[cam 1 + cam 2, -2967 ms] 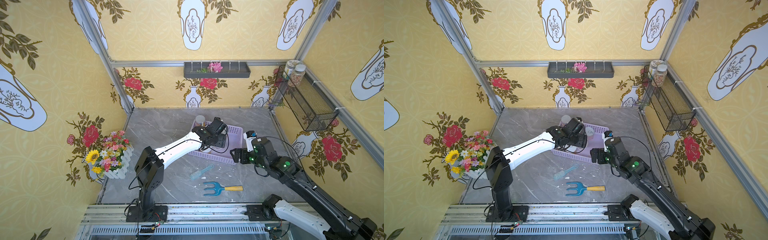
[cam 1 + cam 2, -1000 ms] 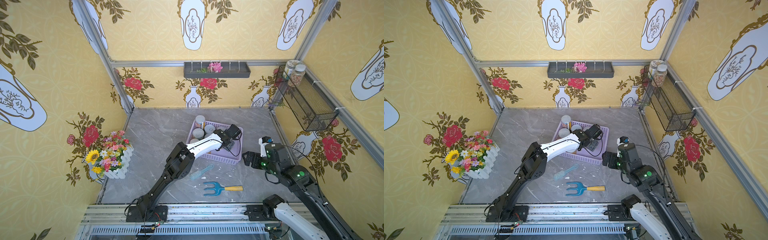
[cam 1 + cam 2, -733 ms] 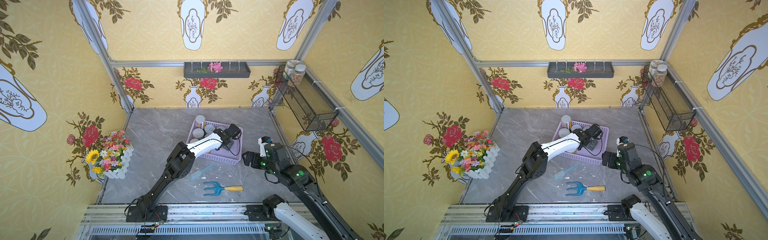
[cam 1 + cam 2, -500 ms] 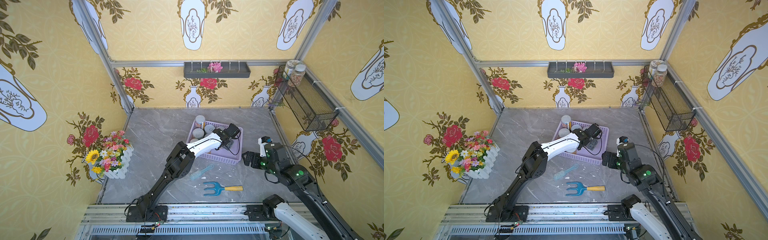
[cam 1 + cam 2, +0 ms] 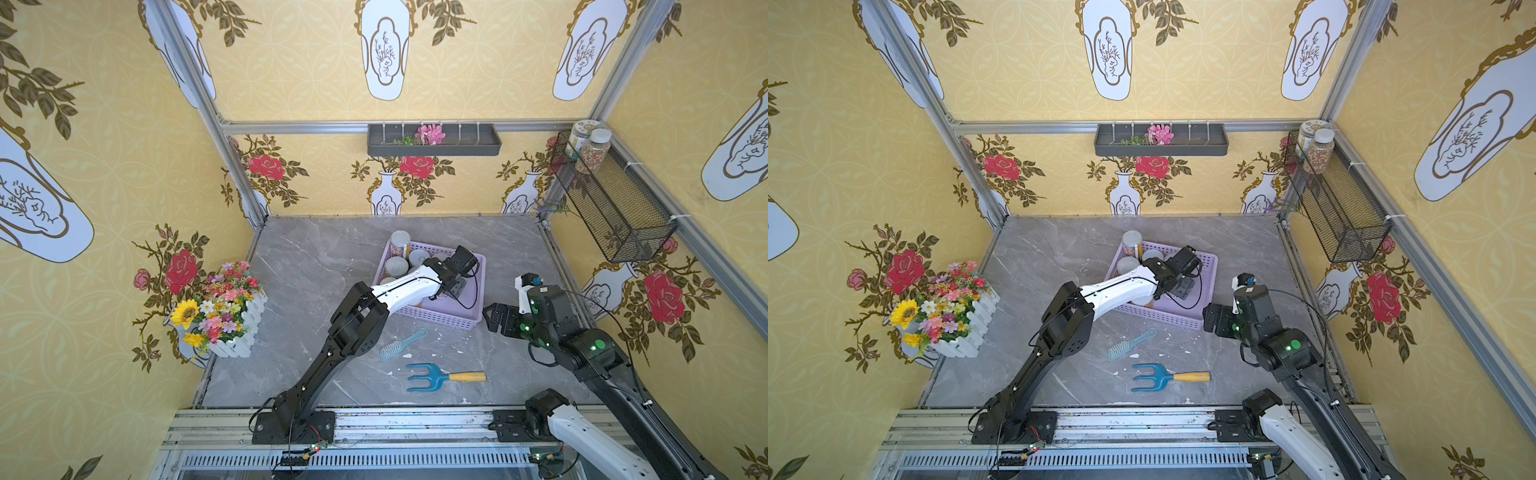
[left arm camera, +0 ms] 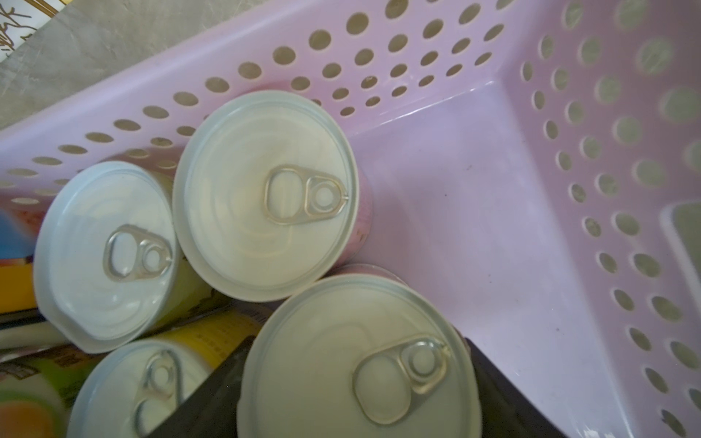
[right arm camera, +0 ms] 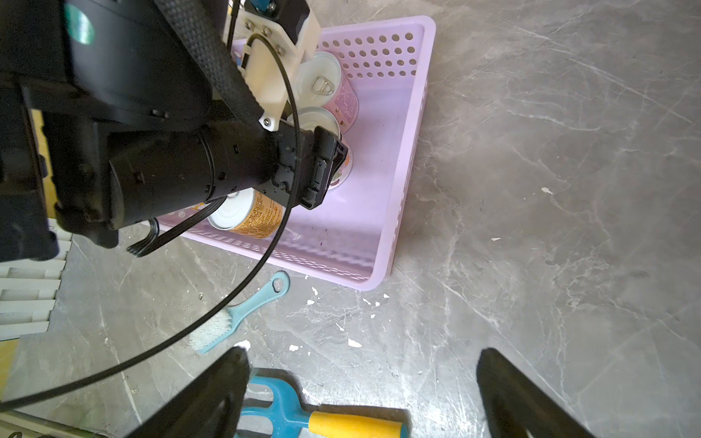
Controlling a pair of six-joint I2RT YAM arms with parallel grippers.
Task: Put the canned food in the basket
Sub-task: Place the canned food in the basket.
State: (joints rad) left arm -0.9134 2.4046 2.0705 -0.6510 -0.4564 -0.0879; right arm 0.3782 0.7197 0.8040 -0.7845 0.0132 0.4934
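Note:
The pull-tab can is beside the other cans and would end up standing upright on the basket's flat bottom, so my left gripper needs to open its fingers.
The lilac basket (image 5: 436, 320) (image 5: 1167, 318) sits mid-table with several cans of canned food in it. A taller can (image 5: 400, 243) and short ones (image 5: 396, 266) fill its far left end. My left gripper (image 5: 451, 289) (image 5: 1181, 286) (image 6: 352, 398) reaches into the basket, shut on a pull-tab can (image 6: 341, 360) (image 7: 343, 167). Beside it stand other cans (image 6: 261, 197) (image 6: 102, 258). An orange-labelled can (image 7: 242, 216) lies near the front wall. My right gripper (image 5: 496, 322) (image 7: 364, 364) hangs open over the table, right of the basket's front corner.
A teal brush (image 5: 401, 345) and a blue garden fork with a yellow handle (image 5: 440, 377) lie in front of the basket. A flower box (image 5: 216, 307) stands at the left wall. A black wire basket (image 5: 611, 199) with jars hangs on the right wall, a grey trough (image 5: 434, 141) on the back wall.
Over three seconds my left gripper moved from over the basket's middle toward its right end and down into it, and my right gripper drew back to the right. Almost nothing has moved in the last second.

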